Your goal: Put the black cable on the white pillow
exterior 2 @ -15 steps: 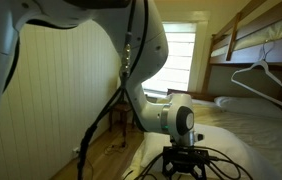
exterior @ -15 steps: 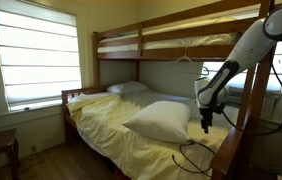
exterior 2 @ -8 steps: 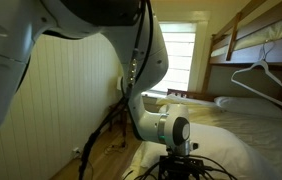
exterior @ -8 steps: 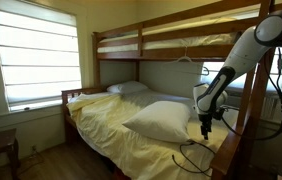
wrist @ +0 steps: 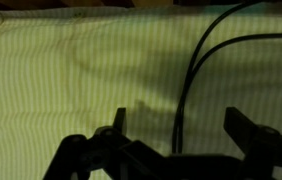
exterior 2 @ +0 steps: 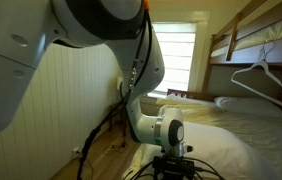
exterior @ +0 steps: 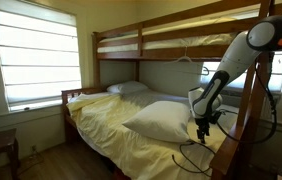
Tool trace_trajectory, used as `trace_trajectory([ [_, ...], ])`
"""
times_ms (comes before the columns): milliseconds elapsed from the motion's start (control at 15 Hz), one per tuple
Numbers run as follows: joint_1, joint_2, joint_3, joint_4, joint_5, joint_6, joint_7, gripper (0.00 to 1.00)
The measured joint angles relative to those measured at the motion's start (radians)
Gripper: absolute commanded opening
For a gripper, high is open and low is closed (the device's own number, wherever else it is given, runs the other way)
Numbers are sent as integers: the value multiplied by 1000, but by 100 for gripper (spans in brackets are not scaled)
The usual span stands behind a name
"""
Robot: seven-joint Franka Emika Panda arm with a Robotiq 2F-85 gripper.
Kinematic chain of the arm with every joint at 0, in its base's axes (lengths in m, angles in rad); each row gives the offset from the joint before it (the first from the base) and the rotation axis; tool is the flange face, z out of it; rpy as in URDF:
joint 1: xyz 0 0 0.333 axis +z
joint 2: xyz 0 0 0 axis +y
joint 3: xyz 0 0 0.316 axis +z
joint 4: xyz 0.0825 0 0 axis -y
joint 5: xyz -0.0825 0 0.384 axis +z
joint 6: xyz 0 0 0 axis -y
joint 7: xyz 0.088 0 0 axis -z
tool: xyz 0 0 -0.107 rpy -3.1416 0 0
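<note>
My fingers above the cable should lower first, then close.
The black cable lies in loose loops on the yellow sheet at the near end of the lower bunk. It also shows in the wrist view as two strands running between my fingers. My gripper hangs just above the loops, to the right of the white pillow, and is open in the wrist view, fingers either side of a cable strand. In an exterior view the gripper is low over the cable.
A smaller flat white pillow lies at the head of the bed. The bunk's wooden post stands just right of my arm. A white hanger hangs from the upper bunk. A window is on the left wall.
My gripper has come down and slightly left toward the cable loops on the sheet. The cable and pillow have not moved.
</note>
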Motion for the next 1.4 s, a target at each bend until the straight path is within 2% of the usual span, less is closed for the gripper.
trace_trajectory([
  [133, -3, 0, 1, 0, 0, 9, -15, 100],
  [467, -86, 6, 74, 0, 56, 22, -283, 100],
  [667, -119, 29, 95, 10, 89, 17, -368, 100],
  [733, -126, 41, 98, 19, 98, 12, -383, 80],
  [1400, -133, 118, 100, 105, 121, -66, -387, 11],
])
